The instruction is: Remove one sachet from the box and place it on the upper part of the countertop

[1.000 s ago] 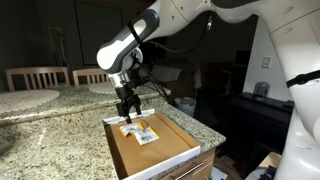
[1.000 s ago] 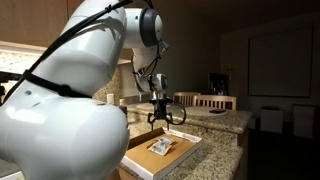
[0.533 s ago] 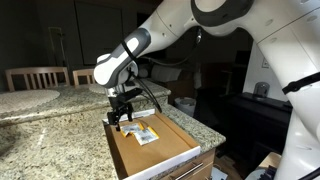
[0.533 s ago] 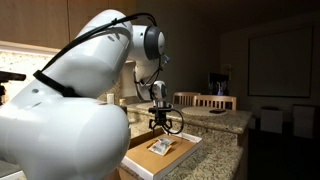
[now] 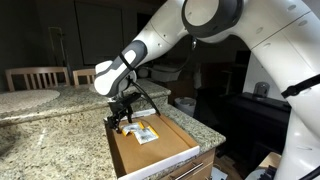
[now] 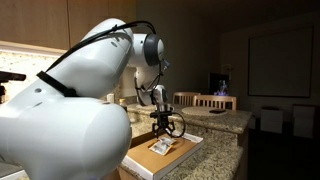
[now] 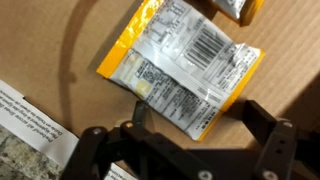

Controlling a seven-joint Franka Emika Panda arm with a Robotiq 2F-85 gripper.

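Observation:
The near sachet's corner [image 7: 199, 126] reaches in past my gripper's fingers, between both, and closing would catch the sachet, so my gripper closes on it next.
The box [image 5: 158, 156] is a shallow brown tray with a pale rim, set on the granite counter; it shows in both exterior views [image 6: 141, 163] and fills the wrist view [image 7: 70, 40]. A yellow and white sachet [image 7: 185, 62] lies flat on its floor, also visible in both exterior views [image 5: 141, 132] [image 6: 160, 147]. A second sachet [image 7: 240, 8] lies just beyond it. My gripper [image 7: 200, 128] is open, low inside the box, its fingers either side of the near sachet's corner [image 5: 122, 119] [image 6: 166, 129]. The upper part of the countertop [image 5: 40, 100] runs behind and to the left.
The broader lower granite tier [image 5: 60, 145] lies left of the box. Wooden chairs [image 5: 38, 76] stand behind the counter. Dark furniture [image 5: 250, 115] is to the right. The box's pale rim and granite [image 7: 25, 125] show beside my finger.
My gripper has come down into the box and shifted slightly toward its far-left corner, closing in on the sachet. It stays open. The sachets have not moved.

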